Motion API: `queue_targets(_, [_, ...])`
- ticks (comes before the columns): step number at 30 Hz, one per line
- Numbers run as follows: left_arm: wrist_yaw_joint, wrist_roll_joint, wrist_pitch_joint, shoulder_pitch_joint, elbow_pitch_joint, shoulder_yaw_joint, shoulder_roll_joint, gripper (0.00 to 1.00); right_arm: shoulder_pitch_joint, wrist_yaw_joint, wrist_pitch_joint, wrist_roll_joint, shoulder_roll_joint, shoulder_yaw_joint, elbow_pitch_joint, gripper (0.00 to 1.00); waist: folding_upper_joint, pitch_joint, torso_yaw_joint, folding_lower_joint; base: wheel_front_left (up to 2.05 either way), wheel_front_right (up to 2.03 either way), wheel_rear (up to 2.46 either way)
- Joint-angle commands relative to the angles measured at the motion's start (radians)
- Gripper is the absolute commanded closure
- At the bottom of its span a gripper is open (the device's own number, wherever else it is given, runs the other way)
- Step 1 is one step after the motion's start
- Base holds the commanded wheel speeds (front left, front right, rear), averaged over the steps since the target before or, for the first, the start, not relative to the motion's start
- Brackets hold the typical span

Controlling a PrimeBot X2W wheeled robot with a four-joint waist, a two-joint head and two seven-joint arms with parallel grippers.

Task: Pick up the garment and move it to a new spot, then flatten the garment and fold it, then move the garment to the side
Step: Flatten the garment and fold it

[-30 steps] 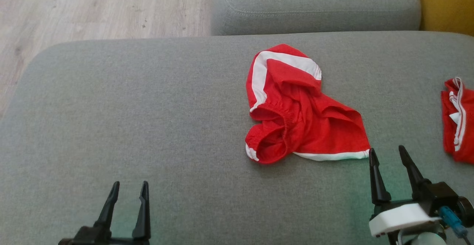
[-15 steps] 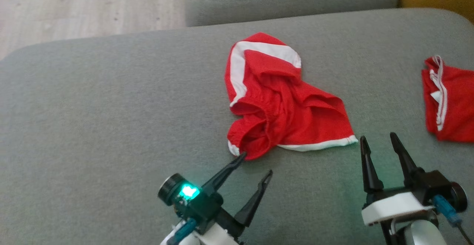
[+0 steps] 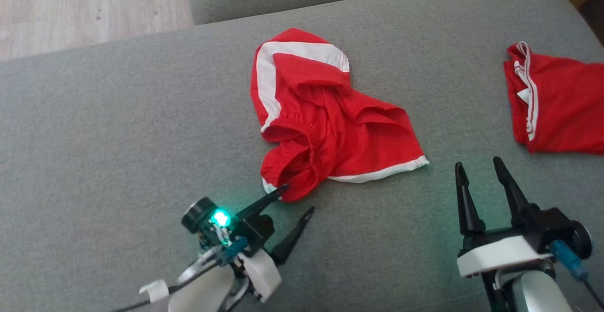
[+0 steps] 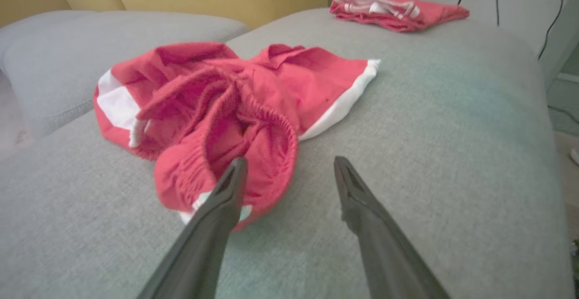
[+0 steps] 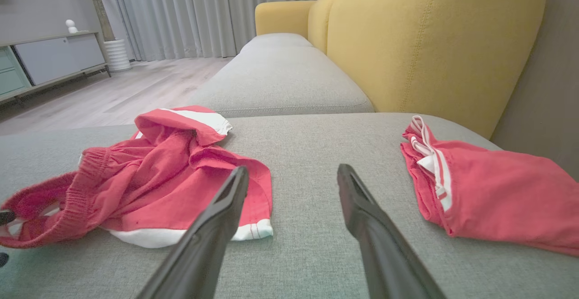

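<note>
My left gripper takes hold of the garment by its elastic waistband edge (image 3: 292,198) next, since the garment's bunched waist opening (image 3: 294,170) gapes in a raised loop.
The garment (image 3: 325,118) is a crumpled pair of red shorts with white trim, lying in the middle of the grey cushion (image 3: 118,128). It also shows in the left wrist view (image 4: 217,104) and the right wrist view (image 5: 149,181). My left gripper (image 3: 297,199) is open at the garment's near left corner, one fingertip (image 4: 235,172) touching the bunched waistband, the other over bare cushion. My right gripper (image 3: 475,168) is open, just right of the garment's white-hemmed near corner, holding nothing.
A second red garment (image 3: 552,99) with white trim lies folded at the cushion's right end (image 5: 488,190). Another grey cushion (image 5: 280,77) and a yellow backrest (image 5: 429,41) stand beyond. Wooden floor (image 3: 71,10) lies past the far left edge.
The left arm came in from the lower left up to the garment's near corner, still open. The head camera tilted, shifting the whole scene left and up. The right gripper kept its place.
</note>
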Motion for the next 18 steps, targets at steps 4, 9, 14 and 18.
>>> queue_targets(4, [0.007,0.016,0.001,-0.082,0.073,0.021,0.025,0.00,-0.050,-0.001,-0.006,0.014,-0.005,0.017,-0.030,0.00,0.0000,0.003,-0.009,-0.0002,0.00,0.00,0.00])
queue_targets(9, [0.013,0.021,0.001,-0.126,0.154,0.017,0.023,0.00,-0.053,-0.001,-0.006,0.016,-0.005,0.022,-0.025,0.00,0.0000,0.003,-0.013,-0.0002,0.00,0.00,0.00])
queue_targets(14, [0.009,0.012,0.003,-0.163,0.227,0.000,0.003,0.72,-0.060,-0.001,-0.006,0.017,-0.005,0.035,-0.020,0.00,0.0000,0.004,-0.023,-0.0002,0.00,0.00,0.00])
queue_targets(18, [0.004,-0.032,0.009,-0.180,0.267,-0.004,-0.013,1.00,-0.058,-0.001,-0.006,0.019,-0.005,0.037,-0.017,0.00,0.0000,0.002,-0.032,-0.0002,0.00,0.00,0.00])
